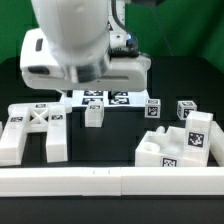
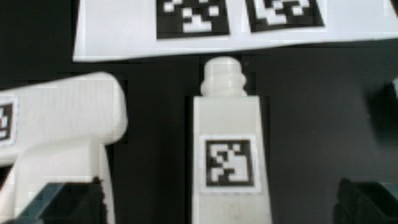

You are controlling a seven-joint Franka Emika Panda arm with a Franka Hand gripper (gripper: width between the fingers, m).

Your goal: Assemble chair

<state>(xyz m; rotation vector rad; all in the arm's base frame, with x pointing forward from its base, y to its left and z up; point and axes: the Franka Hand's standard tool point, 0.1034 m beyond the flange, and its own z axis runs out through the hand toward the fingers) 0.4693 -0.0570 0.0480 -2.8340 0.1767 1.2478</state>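
I am not ready to close, because my open fingers hang high above the slim chair leg point(image 1: 94, 114) point(image 2: 230, 160) and would miss it. I need to lower my gripper first, then close on the leg.
A white chair leg point(image 2: 226, 150) with a square tag and a round peg at one end lies flat on the black table. My gripper point(image 2: 214, 203) hangs above it, open, with one dark finger point(image 2: 54, 200) on each side of the leg and clear gaps between. In the exterior view the same leg point(image 1: 93, 113) lies below the arm's white body point(image 1: 75, 50), which hides the fingers. The X-braced frame point(image 1: 35, 128) lies at the exterior view's left, close beside the leg point(image 2: 63, 120). A chunky stepped chair block point(image 1: 185, 143) sits at the right.
The marker board point(image 1: 108, 98) lies behind the leg, just past its peg point(image 2: 196, 25). Two small tagged white blocks point(image 1: 153, 107) point(image 1: 185, 108) stand at the back right. A long plain white rail point(image 1: 110, 181) runs along the table's front.
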